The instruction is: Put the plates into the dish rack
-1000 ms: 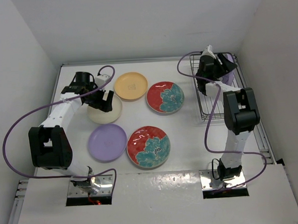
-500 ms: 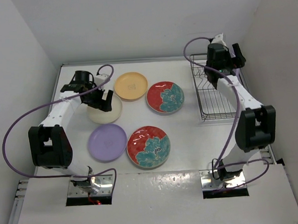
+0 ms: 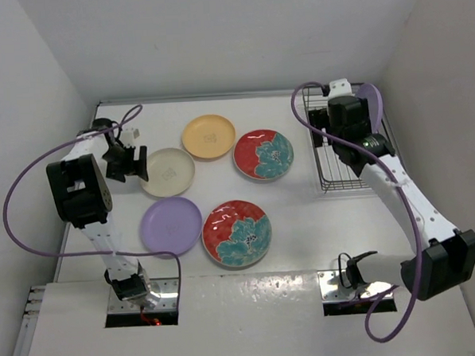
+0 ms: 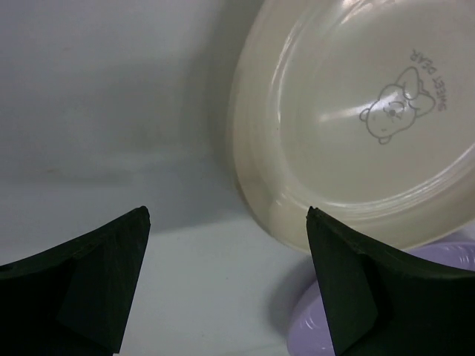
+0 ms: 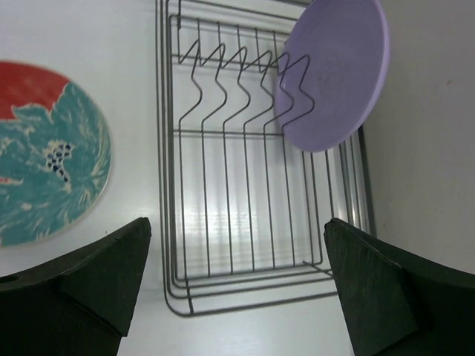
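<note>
I should grab the lilac plate with my left gripper by its rim near the cream plate (image 3: 148, 209). The opposite rim will then stay free for handover.
Five plates lie flat on the table: orange-yellow (image 3: 208, 136), red floral (image 3: 263, 154), cream (image 3: 167, 171), lilac (image 3: 171, 226) and a second red floral (image 3: 237, 232). Another lilac plate (image 3: 370, 101) stands on edge, leaning in the far dividers (image 5: 334, 74) of the dish rack (image 3: 337, 173). My left gripper (image 3: 127, 165) is low at the cream plate's left side and open (image 4: 228, 215), with the cream rim (image 4: 356, 111) just ahead of its right finger. My right gripper (image 3: 342, 129) hovers open and empty (image 5: 237, 222) over the rack's wires (image 5: 252, 276).
The rack sits at the table's far right, close to the right wall. The flat lilac plate (image 4: 445, 256) lies right beside the cream one. A red floral plate (image 5: 52, 156) lies left of the rack. Purple cables loop from both arms.
The right gripper opened, left the lilac plate standing in the rack and pulled back toward the near side. The left gripper moved from over the cream plate to its left edge.
</note>
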{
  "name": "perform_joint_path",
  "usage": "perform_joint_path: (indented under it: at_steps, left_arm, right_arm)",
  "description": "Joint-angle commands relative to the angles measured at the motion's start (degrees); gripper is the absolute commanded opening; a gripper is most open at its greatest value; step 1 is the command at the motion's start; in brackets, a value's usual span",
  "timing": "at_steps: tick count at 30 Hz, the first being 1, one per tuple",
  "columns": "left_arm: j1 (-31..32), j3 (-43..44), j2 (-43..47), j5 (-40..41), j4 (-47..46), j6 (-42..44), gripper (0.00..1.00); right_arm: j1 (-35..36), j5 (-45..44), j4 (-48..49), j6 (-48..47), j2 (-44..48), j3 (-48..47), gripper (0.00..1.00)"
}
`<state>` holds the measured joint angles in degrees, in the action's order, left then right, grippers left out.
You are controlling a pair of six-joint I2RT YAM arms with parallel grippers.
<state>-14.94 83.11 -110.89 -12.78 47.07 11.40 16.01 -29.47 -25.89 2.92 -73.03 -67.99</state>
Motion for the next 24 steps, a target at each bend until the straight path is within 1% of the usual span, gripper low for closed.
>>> perform_joint_path:
  at_steps: [1, 4, 6, 7, 8, 9, 10, 11, 12, 13, 14, 15, 17, 19, 20, 24]
  left_arm:
    - [0.5, 2.3, -2.3, -1.4, -3.1, -1.6, 0.91]
    - [0.5, 2.8, -3.1, -2.1, -4.5, -3.3, 0.91]
    - [-0.3, 2.8, -1.0, -3.7, -4.5, -3.3, 0.91]
    - [-1.7, 2.3, 0.6, -5.1, -3.7, -2.0, 0.91]
    - [-2.6, 1.7, 2.3, -9.5, -3.0, -0.3, 0.91]
    - [-3.4, 0.3, 6.3, -12.2, -0.3, 2.2, 0.91]
    - [-4.0, -0.4, 8.2, -15.2, 2.1, 11.5, 0.91]
    - [-4.0, -0.4, 9.7, -19.5, 6.2, 18.9, 0.92]
    - [-3.4, -2.2, 10.9, -19.0, 15.6, 26.6, 0.92]
    - [-1.1, -4.2, 12.7, -16.5, 17.8, 35.4, 0.92]
    - [-0.1, -6.8, 13.5, -9.4, 17.8, 36.8, 0.92]
    - [0.5, -12.3, 14.0, -6.3, 15.8, 37.5, 0.92]
    - [0.5, -16.3, 14.0, -1.7, 12.6, 36.3, 0.92]
    - [0.0, -17.9, 13.3, -2.3, 10.2, 35.2, 0.92]
    - [-0.9, -17.9, 12.6, -3.1, 9.7, 33.4, 0.91]
    - [-0.4, -18.4, 10.1, -7.1, 8.9, 31.2, 0.84]
  right_arm:
    - [1.7, 1.1, -2.5, 3.5, 4.1, 1.5, 0.98]
    - [3.2, -0.5, -4.0, 4.4, 7.5, 3.9, 0.98]
    - [3.7, -1.1, -5.2, 5.4, 9.0, 4.2, 0.98]
    - [3.8, -1.0, -5.7, 6.0, 9.5, 4.4, 0.98]
    - [4.1, -0.8, -6.3, 6.2, 10.9, 4.5, 0.98]
    - [4.3, -0.4, -6.8, 6.5, 11.2, 4.9, 0.98]
    - [4.3, -0.3, -7.4, 6.7, 11.6, 5.6, 0.98]
    - [4.8, -0.3, -7.5, 6.9, 12.1, 6.0, 0.98]
    - [5.0, -0.5, -7.6, 7.8, 12.5, 6.6, 0.98]
    - [5.3, -0.6, -7.7, 8.1, 12.7, 7.2, 0.98]
    - [5.7, -0.7, -7.6, 8.4, 12.7, 7.5, 0.98]
    - [5.7, -0.8, -7.2, 8.9, 12.5, 7.9, 0.98]
    - [6.8, -1.1, -7.0, 8.9, 11.9, 7.9, 0.98]
    - [8.2, -1.8, -7.4, 8.9, 11.0, 6.3, 0.97]
    - [9.6, -2.4, -7.7, 8.6, 10.5, 5.7, 0.97]
    - [12.2, -4.2, -7.8, 6.4, 9.6, 4.4, 0.97]
